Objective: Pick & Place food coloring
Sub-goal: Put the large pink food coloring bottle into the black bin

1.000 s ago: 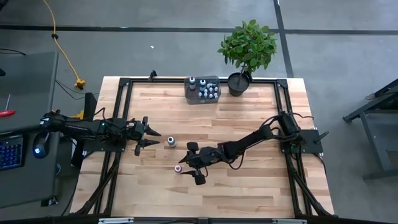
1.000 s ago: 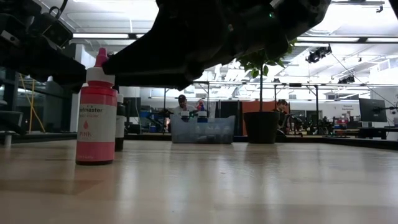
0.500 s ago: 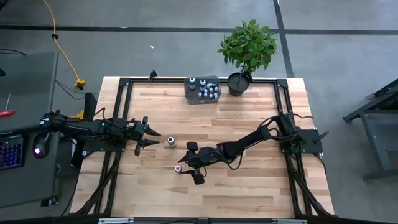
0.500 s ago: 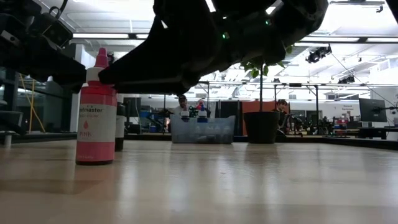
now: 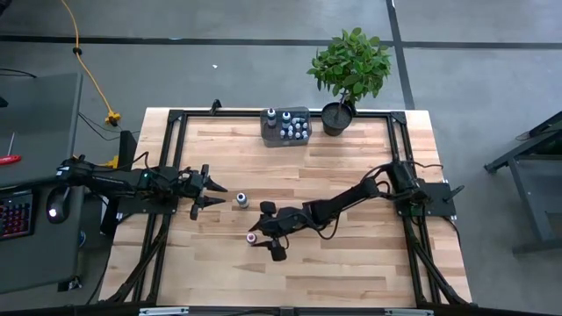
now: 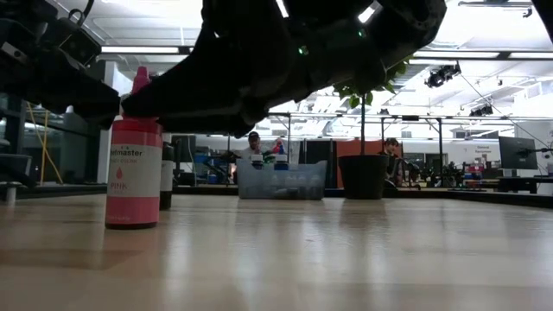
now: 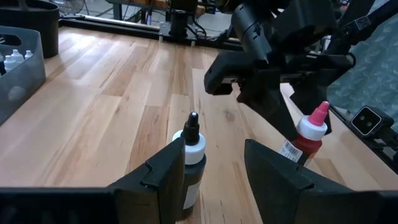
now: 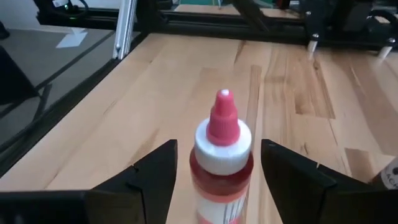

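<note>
My fingers are beside the pink bottle's white collar (image 8: pixel 222 148) and red shoulder (image 8: pixel 221 181). They would hold the bottle if they closed now. It is time for my right gripper to close on the bottle now.
A pink food coloring bottle (image 5: pixel 252 238) with a white collar and pink tip (image 8: pixel 222 134) stands upright on the wooden table. My right gripper (image 5: pixel 267 232) is open and reaches in from the table's right. Its fingers (image 8: pixel 152 171) stand on either side of the bottle's upper part, with a gap showing on both sides. A dark food coloring bottle (image 5: pixel 241 200) with a black tip (image 7: pixel 191 152) stands just in front of my left gripper (image 5: pixel 211 195). That gripper is open and waits at the table's left.
A grey tray (image 5: pixel 267 132) holding several small bottles stands at the table's far edge, with a potted plant (image 5: pixel 349 70) to its right. A black frame (image 5: pixel 176 118) runs around the tabletop. Bare wood lies in front of both bottles, toward the near edge.
My right gripper has crept a little toward the table's left edge and down, so its open fingers now reach further along the pink bottle's sides. The bottle has stayed upright where it was.
</note>
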